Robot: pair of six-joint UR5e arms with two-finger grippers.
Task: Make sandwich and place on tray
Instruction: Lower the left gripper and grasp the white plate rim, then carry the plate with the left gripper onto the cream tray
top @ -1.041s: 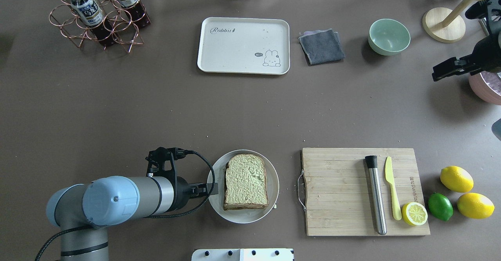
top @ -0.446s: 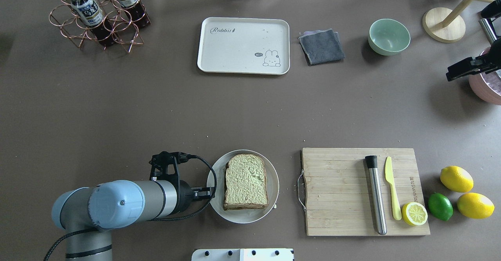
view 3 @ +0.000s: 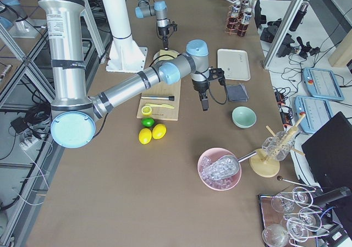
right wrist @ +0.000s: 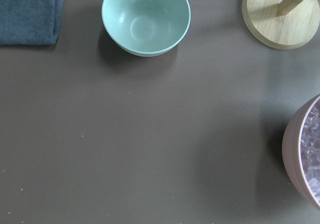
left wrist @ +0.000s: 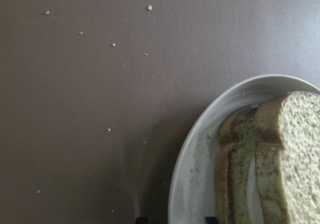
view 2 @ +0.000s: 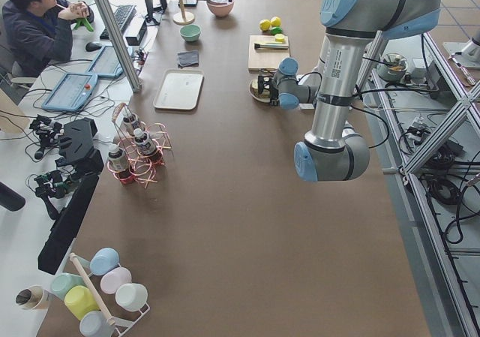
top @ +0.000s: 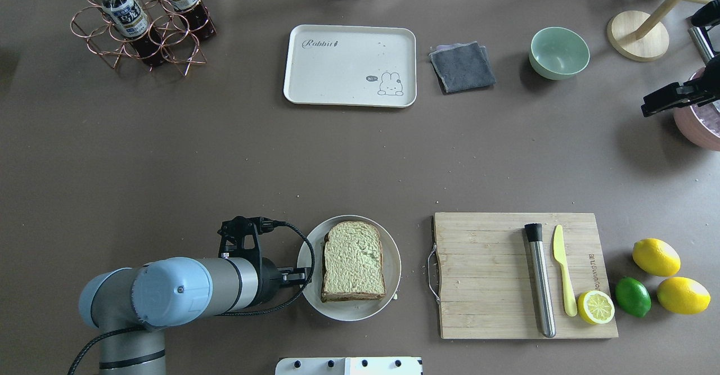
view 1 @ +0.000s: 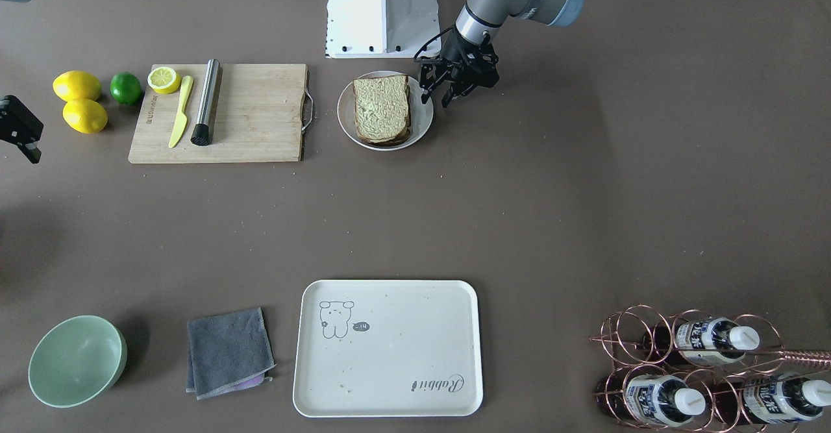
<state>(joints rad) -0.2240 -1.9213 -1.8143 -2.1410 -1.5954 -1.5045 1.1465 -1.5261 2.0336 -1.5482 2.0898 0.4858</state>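
Observation:
My left gripper next needs to take hold of the plate by its rim (view 1: 432, 110), so that it can carry the sandwich to the tray (view 1: 387, 351).
The sandwich (top: 353, 260) is two tan-green bread slices stacked on a round white plate (top: 343, 311) near the table's front; a white layer shows between the slices in the left wrist view (left wrist: 251, 191). My left gripper (top: 301, 276) is half closed and empty at the plate's left rim, its fingertips (left wrist: 141, 218) straddling the rim. It also shows in the front-facing view (view 1: 437, 95). The cream tray (top: 337, 66) lies bare at the far middle of the table. My right gripper (top: 655, 105) hovers at the right edge over bare table; its jaws are not readable.
A wooden cutting board (top: 484, 274) right of the plate carries a steel muddler (top: 540, 279), yellow knife (top: 562, 268) and lemon half (top: 596, 306). Lemons and a lime (top: 632, 296) lie beside it. Green bowl (top: 559, 52), grey cloth (top: 462, 67), bottle rack (top: 140, 21), pink ice bowl (top: 703, 127).
My right gripper has pulled back toward the right edge. My left arm has shifted slightly right, its gripper staying at the plate's left rim.

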